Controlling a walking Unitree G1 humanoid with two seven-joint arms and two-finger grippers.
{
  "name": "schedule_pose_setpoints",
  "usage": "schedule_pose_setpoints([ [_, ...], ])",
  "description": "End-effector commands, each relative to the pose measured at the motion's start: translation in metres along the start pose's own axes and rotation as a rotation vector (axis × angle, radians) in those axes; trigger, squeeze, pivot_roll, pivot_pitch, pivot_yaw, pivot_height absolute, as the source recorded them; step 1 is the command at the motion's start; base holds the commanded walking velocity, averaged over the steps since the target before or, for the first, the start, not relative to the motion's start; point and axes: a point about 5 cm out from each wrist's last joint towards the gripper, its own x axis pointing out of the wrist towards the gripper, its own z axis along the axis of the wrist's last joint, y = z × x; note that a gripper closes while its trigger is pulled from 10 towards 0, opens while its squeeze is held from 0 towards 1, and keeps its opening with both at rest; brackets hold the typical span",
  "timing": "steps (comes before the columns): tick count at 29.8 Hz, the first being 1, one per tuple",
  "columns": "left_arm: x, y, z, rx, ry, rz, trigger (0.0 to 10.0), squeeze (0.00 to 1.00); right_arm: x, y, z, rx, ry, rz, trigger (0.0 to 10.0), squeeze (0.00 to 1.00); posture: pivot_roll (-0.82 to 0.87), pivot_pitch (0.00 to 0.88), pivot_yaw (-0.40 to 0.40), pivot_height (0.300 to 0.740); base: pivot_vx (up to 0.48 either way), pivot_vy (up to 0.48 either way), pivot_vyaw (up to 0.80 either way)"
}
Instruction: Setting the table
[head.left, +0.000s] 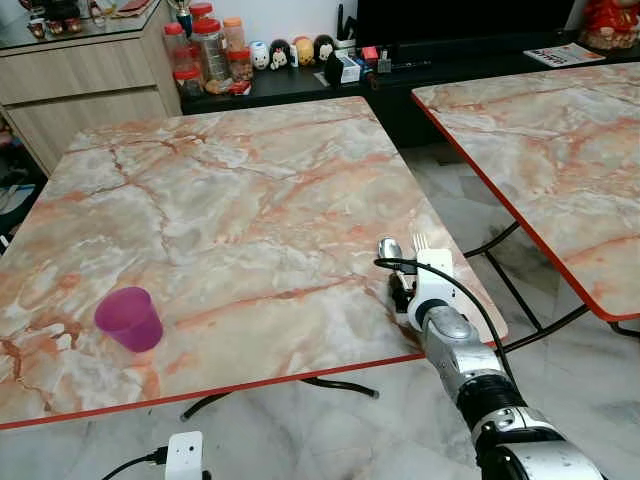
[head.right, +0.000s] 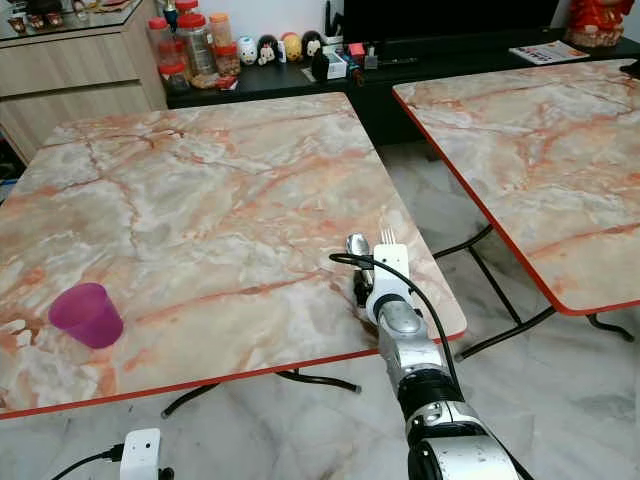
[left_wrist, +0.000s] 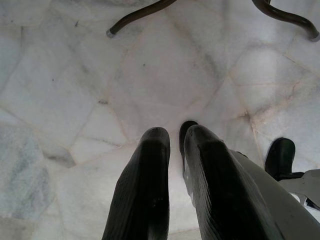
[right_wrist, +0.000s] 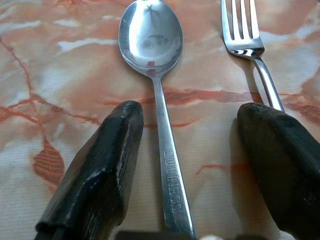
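The silver spoon is for setting the table, so my right gripper will grab it next by its engraved handle (right_wrist: 170, 175).
A steel spoon (right_wrist: 151, 39) and a steel fork (right_wrist: 243, 33) lie side by side on the marble table (head.left: 250, 180), near its front right corner. My right gripper (right_wrist: 192, 115) rests low over the table, open. The spoon's handle runs between its two fingers, and the fork's handle passes beside one finger (right_wrist: 280, 155). In the eye views the spoon (head.left: 389, 248) and the fork (head.left: 420, 242) stick out beyond my right wrist. A purple plastic cup (head.left: 129, 318) stands upright near the front left. My left gripper (left_wrist: 175, 135) hangs over the floor, nearly shut and empty.
A second marble table (head.left: 540, 130) stands to the right, with a strip of floor between the two. Behind are a black low cabinet (head.left: 300, 85) with jars and figurines and a wooden cabinet (head.left: 80, 90). The white device (head.left: 185, 455) above the floor in front is part of my left wrist.
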Motion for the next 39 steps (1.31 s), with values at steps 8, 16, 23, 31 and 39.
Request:
schedule_pose_setpoints([
  [8, 0.001, 0.001, 0.001, -0.015, 0.013, 0.008, 10.0, 0.00, 0.004, 0.009, 0.017, -0.005, -0.039, 0.042, 10.0, 0.00, 0.01, 0.008, 0.023, 0.740, 0.000, 0.000, 0.00],
  [16, 0.000, -0.001, -0.001, -0.029, 0.017, 0.006, 10.0, 0.00, 0.005, 0.005, 0.016, -0.019, -0.029, 0.025, 10.0, 0.00, 0.01, 0.016, 0.018, 0.740, 0.000, 0.000, 0.00],
  [23, 0.000, -0.001, -0.003, -0.033, 0.022, 0.007, 10.0, 0.00, 0.004, 0.004, 0.013, -0.016, -0.023, 0.022, 10.0, 0.00, 0.01, 0.022, 0.015, 0.740, 0.000, 0.000, 0.00],
  [31, 0.000, 0.000, -0.005, -0.037, 0.031, 0.007, 10.0, 0.00, 0.004, 0.003, 0.001, -0.022, 0.038, 0.010, 10.0, 0.00, 0.01, 0.040, 0.019, 0.740, 0.000, 0.000, 0.00],
  [39, -0.001, 0.000, -0.006, -0.038, 0.040, 0.005, 10.0, 0.00, 0.002, 0.004, -0.014, -0.019, 0.091, 0.015, 1.3, 0.00, 0.01, 0.047, 0.020, 0.740, 0.000, 0.000, 0.00],
])
